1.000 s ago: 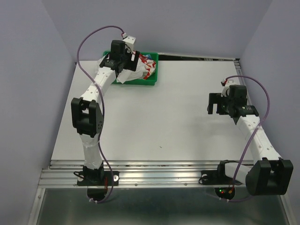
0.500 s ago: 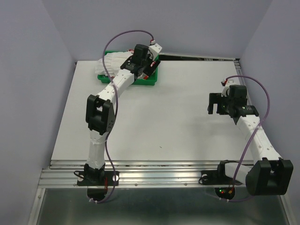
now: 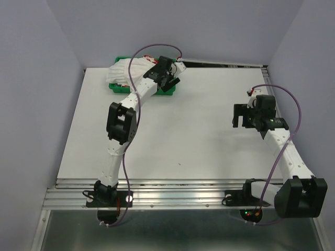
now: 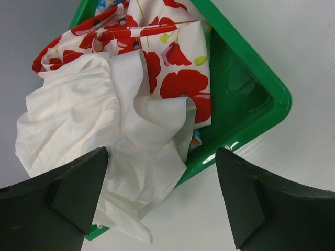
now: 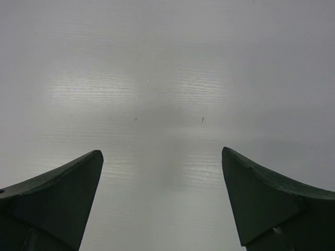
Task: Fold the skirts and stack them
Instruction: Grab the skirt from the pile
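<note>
I should grab the white ruffled skirt (image 4: 99, 125) with my left gripper by its waistband edge (image 4: 174, 116). The waistband's other end stays for my right gripper to spread.
The plain white ruffled skirt (image 4: 99, 125) lies crumpled over the green tray (image 4: 261, 99) and spills past its near rim. The white skirt with red poppies (image 4: 178, 78) lies under it in the tray. In the top view the white skirt (image 3: 125, 70) heaps over the tray's (image 3: 116, 88) left part at the table's far back. My left gripper (image 4: 159, 152) is open and empty, hovering above the tray's right side (image 3: 170, 78). My right gripper (image 5: 162, 151) is open and empty above bare table at the right (image 3: 241, 117).
The white tabletop (image 3: 183, 130) is walled by purple-grey panels at the left, back and right. A dark gap (image 3: 220, 64) runs along the back edge right of the tray. A metal rail (image 3: 172, 191) carries the arm bases at the near edge.
My left arm has swung rightward across the tray, from its left part to its right side, uncovering the white skirt. The right arm has not moved.
</note>
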You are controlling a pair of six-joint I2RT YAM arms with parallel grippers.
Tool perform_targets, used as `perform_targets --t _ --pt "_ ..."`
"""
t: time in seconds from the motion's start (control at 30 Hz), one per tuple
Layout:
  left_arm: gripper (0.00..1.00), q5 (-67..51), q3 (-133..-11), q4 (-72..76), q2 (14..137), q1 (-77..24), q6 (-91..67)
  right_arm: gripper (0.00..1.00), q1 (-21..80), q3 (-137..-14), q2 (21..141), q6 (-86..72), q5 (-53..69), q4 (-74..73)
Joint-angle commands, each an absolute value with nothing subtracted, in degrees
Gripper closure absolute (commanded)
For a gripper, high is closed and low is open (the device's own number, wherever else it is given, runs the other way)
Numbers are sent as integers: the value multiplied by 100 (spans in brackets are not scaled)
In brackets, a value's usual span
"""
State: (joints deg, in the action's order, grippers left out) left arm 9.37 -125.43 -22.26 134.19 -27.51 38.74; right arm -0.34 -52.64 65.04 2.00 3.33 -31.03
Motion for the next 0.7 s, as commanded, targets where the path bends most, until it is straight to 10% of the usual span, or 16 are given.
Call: perform_targets --t 0.0,0.27,0.57,0.67 --pt "5 1221 -12674 -2145 13298 -2733 4192 0 -35 -5230 6398 290 211 -2786" --pt "29 2038 -12665 -1618 13579 -2716 4491 0 -35 -5230 6381 308 176 -2777" --pt "99 2294 -12850 -1275 13536 -2716 4650 0 -35 -5203 6337 308 97 -2760" --pt "100 2320 -12902 -1143 13334 -2707 4588 0 -35 -5256 6328 308 105 -2777"
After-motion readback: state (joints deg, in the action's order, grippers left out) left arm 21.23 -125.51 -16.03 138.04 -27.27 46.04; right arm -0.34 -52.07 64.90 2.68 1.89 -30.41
